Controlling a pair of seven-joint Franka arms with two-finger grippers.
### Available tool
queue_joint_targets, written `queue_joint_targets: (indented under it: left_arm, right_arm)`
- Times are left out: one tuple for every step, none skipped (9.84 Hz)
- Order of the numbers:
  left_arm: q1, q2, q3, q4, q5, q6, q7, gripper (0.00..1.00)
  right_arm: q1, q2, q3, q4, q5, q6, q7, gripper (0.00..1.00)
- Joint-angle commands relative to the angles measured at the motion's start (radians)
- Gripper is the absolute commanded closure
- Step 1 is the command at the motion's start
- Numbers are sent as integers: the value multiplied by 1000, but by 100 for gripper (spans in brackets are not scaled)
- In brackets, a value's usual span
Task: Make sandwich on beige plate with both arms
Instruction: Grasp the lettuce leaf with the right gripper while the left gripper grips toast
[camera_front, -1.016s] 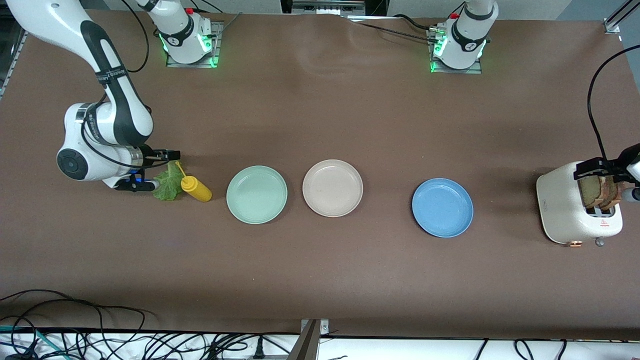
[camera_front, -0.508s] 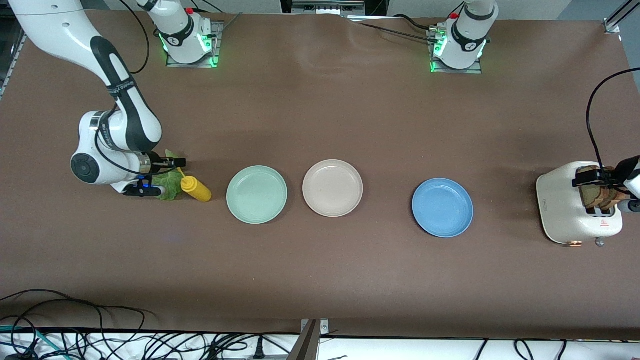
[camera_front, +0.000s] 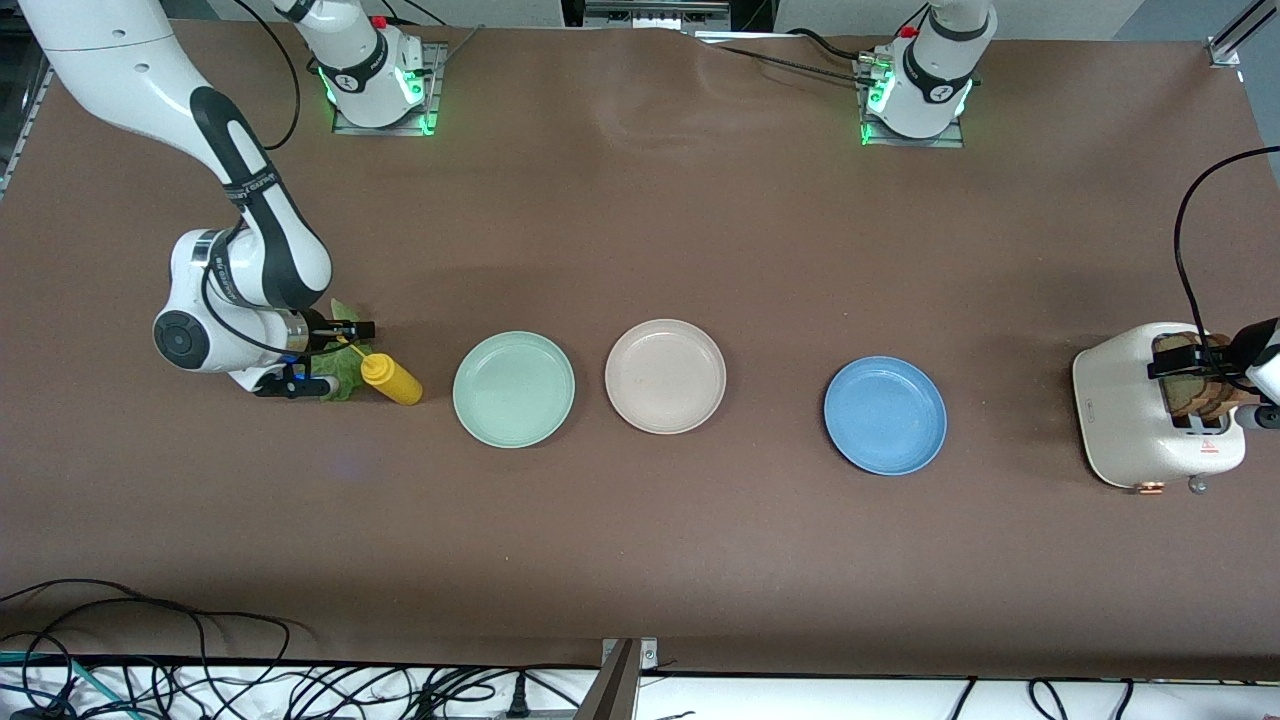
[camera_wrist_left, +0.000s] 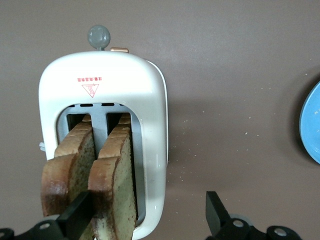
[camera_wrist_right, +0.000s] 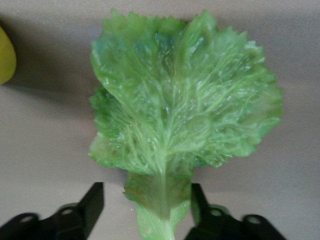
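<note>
My left gripper grabs the bread slice by its exposed top crust (camera_front: 1185, 394) next, for the beige plate (camera_front: 665, 376).
A ruffled green lettuce leaf (camera_wrist_right: 180, 100) lies flat on the table next to a yellow squeeze bottle (camera_front: 393, 380), near the right arm's end. My right gripper (camera_wrist_right: 145, 207) is low over its stalk, open, one finger on each side; one fingertip (camera_wrist_right: 197, 202) touches the stalk. Two brown bread slices (camera_wrist_left: 112, 180) stand in a white toaster (camera_wrist_left: 145, 100) at the left arm's end. My left gripper (camera_wrist_left: 147, 217) is open over them, one finger (camera_wrist_left: 77, 217) between the slices, the other outside the toaster. The beige plate (camera_front: 665, 376) stands bare mid-table.
A mint-green plate (camera_front: 513, 388) sits beside the beige plate toward the right arm's end. A blue plate (camera_front: 885, 414) sits toward the left arm's end. The yellow bottle (camera_wrist_right: 6, 55) lies close to the leaf. Cables (camera_front: 200, 680) run along the table's near edge.
My right gripper has slid in over the lettuce stalk and its fingers have drawn closer together. My left gripper has sunk lower around the bread in the toaster.
</note>
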Motion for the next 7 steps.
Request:
queue_joint_targets:
  left_arm:
    - [10,8,-11,22,40,2,12,0]
    - [10,10,-14,22,67,2,12,0]
    - [10,10,-14,26,69,2,12,0]
    - [12,10,-14,26,69,2,12,0]
    - [13,11,-14,28,69,3,12,0]
    - [12,11,-14,28,68,3,12,0]
    - [13,24,-14,23,57,5,12,0]
  right_arm:
    - [-7,-7,5,-8,17,8,-21,78]
    - [-7,-13,3,-7,17,2,-33,96]
    - [-7,-18,3,-7,18,-1,-38,100]
    - [-8,-35,2,-2,17,-11,-44,100]
    - [-9,-60,0,9,17,-44,-47,100]
    - [-10,-84,-6,42,15,-101,-55,100]
    - [-12,-91,-32,105,15,-182,-102,100]
